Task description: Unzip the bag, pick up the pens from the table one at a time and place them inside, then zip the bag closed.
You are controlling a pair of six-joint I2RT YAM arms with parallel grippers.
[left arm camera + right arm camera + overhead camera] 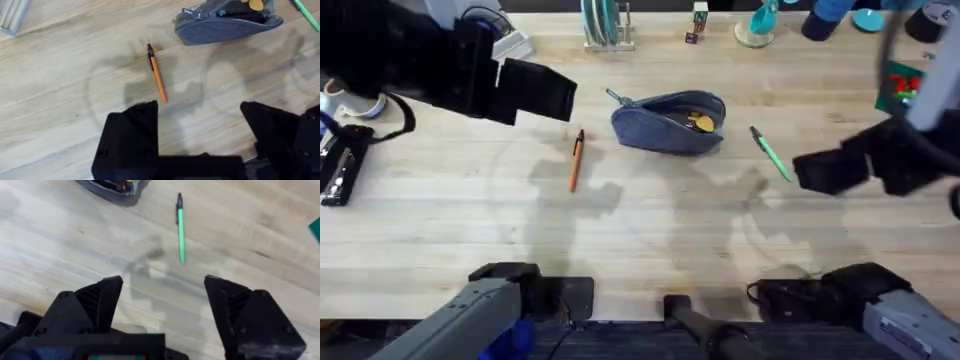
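I will next use my right gripper to grab the green pen by its green body [775, 159] and put it inside the open bag [668, 122].
The grey-blue bag [668, 122] lies at the table's middle back with its zipper open and a yellow object showing inside. It also appears in the left wrist view as the bag [227, 25]. An orange pen [576, 160] lies on the wood left of the bag, seen closer as the orange pen [157, 73]. A green pen [771, 153] lies to the bag's right, also the green pen [180, 226]. My left gripper [200, 125] hovers open above the table near the orange pen. My right gripper [164, 297] hangs open just short of the green pen. Both hold nothing.
The wooden table [640, 250] has bare room in front of the bag. A rack with teal plates [605, 25], small items and blue objects line the back edge. A black tool [342, 160] lies at the far left, a green baseplate with toy bricks [902, 85] at the right.
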